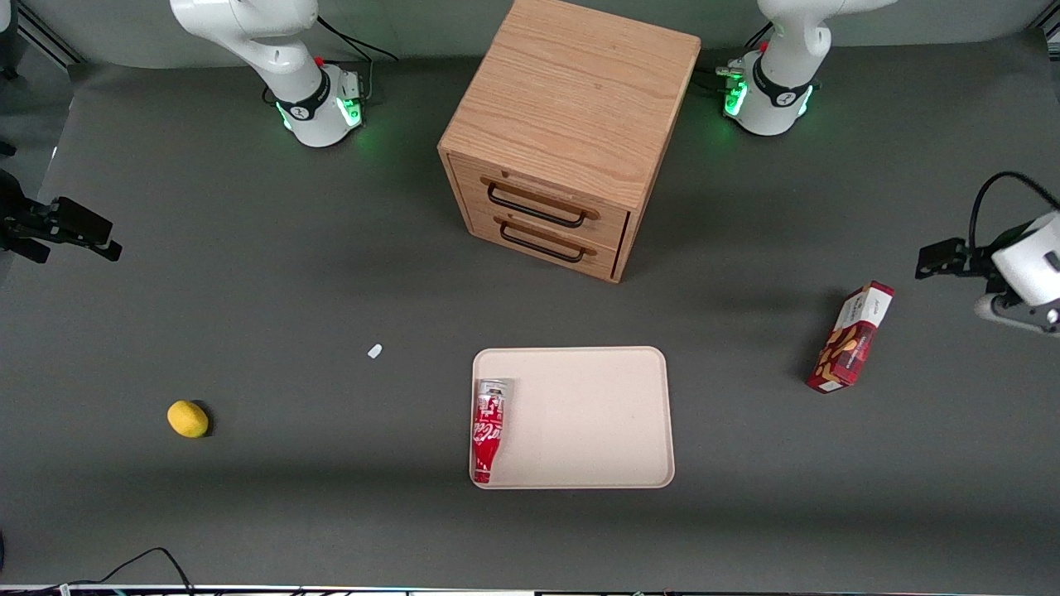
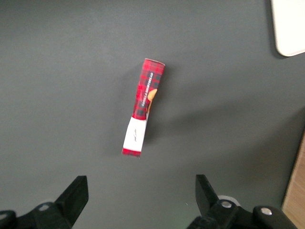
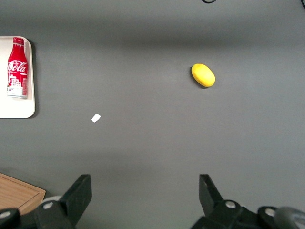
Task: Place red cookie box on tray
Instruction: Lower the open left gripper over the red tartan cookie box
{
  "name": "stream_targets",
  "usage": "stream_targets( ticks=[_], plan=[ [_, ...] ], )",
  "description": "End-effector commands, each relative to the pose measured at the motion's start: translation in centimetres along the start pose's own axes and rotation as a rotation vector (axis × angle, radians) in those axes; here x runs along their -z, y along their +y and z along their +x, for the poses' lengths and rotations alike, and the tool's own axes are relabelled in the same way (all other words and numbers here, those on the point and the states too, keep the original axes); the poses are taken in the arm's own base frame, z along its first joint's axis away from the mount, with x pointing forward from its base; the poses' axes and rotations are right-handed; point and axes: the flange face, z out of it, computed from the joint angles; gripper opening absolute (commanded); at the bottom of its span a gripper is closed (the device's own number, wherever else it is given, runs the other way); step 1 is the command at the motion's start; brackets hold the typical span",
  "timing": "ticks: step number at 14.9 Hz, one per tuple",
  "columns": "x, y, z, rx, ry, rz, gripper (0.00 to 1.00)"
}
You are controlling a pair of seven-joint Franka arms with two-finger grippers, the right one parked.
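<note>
My gripper grabs the red cookie box (image 1: pixel 865 305) around its middle next, to place it on the tray (image 1: pixel 596 414).
The red cookie box (image 1: pixel 851 338) lies flat on the grey table toward the working arm's end, well apart from the tray (image 1: pixel 596 414). Its white end panel points away from the front camera. In the left wrist view the box (image 2: pixel 144 107) lies ahead of my gripper (image 2: pixel 141 195), which hangs above the bare table, open, with nothing between its black fingers (image 2: pixel 76 193). From the front, my gripper (image 1: pixel 1017 308) is at the table's edge, beside the box and a little farther from the camera. A corner of the cream tray (image 2: pixel 290 28) shows in the wrist view.
A red Coca-Cola bottle (image 1: pixel 488 429) lies in the tray along the rim nearest the parked arm. A wooden two-drawer cabinet (image 1: pixel 571 124) stands farther from the camera than the tray. A yellow lemon (image 1: pixel 188 418) and a small white scrap (image 1: pixel 375 351) lie toward the parked arm's end.
</note>
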Motion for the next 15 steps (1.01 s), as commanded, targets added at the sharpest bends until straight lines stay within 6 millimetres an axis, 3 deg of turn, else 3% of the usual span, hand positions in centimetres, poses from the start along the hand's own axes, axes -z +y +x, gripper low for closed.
stream_targets(
  ticks=[1, 6, 11, 15],
  plan=[
    [-4.2, -0.6, 2.4, -0.117, -0.036, 0.014, 1.00],
    [-12.1, -2.2, 5.5, -0.277, -0.029, 0.029, 1.00],
    [-19.1, -1.4, 4.9, -0.297, 0.032, 0.052, 1.00],
    [-21.8, -1.5, 4.1, -0.292, 0.022, 0.045, 1.00]
  ],
)
